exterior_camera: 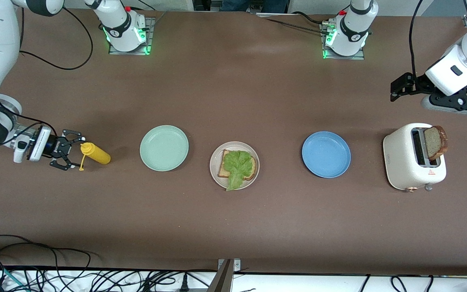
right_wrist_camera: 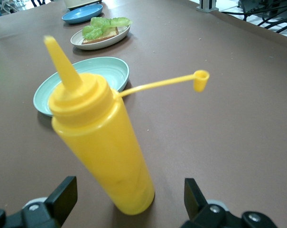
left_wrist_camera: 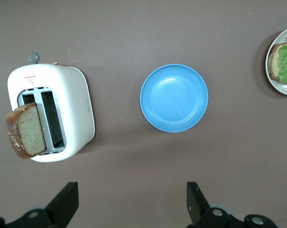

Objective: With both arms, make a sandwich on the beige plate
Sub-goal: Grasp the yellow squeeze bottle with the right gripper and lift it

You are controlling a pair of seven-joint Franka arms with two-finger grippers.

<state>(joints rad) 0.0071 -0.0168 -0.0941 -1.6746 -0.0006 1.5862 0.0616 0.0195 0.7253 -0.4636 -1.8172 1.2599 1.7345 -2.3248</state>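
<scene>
The right gripper grabs the yellow squeeze bottle around its straight-sided body (exterior_camera: 99, 154) next, since the bottle slopes up into a thin tapering nozzle.
The beige plate (exterior_camera: 214, 170) sits mid-table, holding one bread slice (exterior_camera: 223, 170) with a ruffled lettuce leaf (exterior_camera: 238, 164) on top. A second bread slice (exterior_camera: 436, 142) sticks up out of the white toaster (exterior_camera: 403, 158) at the left arm's end. My left gripper (exterior_camera: 395, 90) hangs open and empty over bare table beside the toaster. The left wrist view shows that gripper (left_wrist_camera: 132, 199), the toaster (left_wrist_camera: 72, 95) and its slice (left_wrist_camera: 25, 129). My right gripper (exterior_camera: 71, 150) is open, low at the right arm's end, facing a yellow squeeze bottle (exterior_camera: 95, 154), apart from it.
A mint-green plate (exterior_camera: 163, 147) lies between the bottle and the beige plate. A blue plate (exterior_camera: 326, 154) lies between the beige plate and the toaster. The bottle (right_wrist_camera: 103, 142) stands with its cap (right_wrist_camera: 200, 80) off, dangling on a tether. Cables run along the table's near edge.
</scene>
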